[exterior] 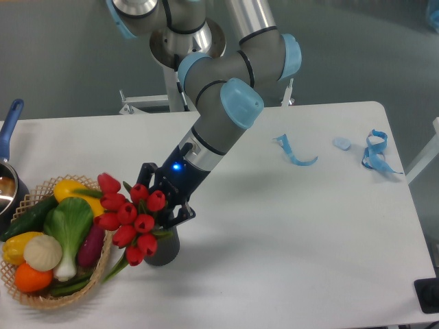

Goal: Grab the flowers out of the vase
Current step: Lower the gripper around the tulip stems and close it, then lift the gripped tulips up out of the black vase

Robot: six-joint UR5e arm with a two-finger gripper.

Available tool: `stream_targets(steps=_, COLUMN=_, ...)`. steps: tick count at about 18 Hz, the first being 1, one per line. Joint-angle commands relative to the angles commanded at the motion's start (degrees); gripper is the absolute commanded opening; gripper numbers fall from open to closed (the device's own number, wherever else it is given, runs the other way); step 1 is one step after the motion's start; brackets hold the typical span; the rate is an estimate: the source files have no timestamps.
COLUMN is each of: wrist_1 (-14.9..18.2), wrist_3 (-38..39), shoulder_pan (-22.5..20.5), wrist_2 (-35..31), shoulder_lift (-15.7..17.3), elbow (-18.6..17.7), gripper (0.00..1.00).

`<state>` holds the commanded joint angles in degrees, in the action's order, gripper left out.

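My gripper needs to lift the flowers (128,218) out of the vase (163,249), so it should next grab them by their stems, below the red tulip buds.
The flowers (128,218), a bunch of red tulip buds with green stems, stand in the vase (163,249), a short dark grey cylinder near the table's front left. The bunch leans left toward the basket, and a green stem hangs down on the vase's left side. My gripper (163,195) reaches down from the upper right and sits right above the vase. Its black fingers (145,175) stand wide apart on either side of the right part of the bunch, with one bud between them. The jaws look open, not closed on the stems. The vase's mouth is hidden by buds and gripper.
A woven wicker basket (92,280) of yellow, green and orange vegetables stands just left of the vase, touching the flowers. A pot with a blue handle (10,123) is at the left edge. Blue ribbon scraps (296,152) (374,151) lie at the right back. The white table (288,240) bears all of this.
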<state>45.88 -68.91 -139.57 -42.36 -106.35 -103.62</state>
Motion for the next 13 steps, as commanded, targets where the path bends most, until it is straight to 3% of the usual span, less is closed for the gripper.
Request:
stream_targets(steps=6, wrist_1=0.0, wrist_3=0.17, shoulder_pan=-0.53, wrist_2=0.44, shoulder_lift=0.44, elbow=0.0, gripper=0.39)
stream_targets(steps=13, wrist_1=0.53, wrist_3=5.35, shoulder_pan=-1.14, wrist_2=2.63, shoulder_lift=4.57, elbow=0.79, gripper=0.39)
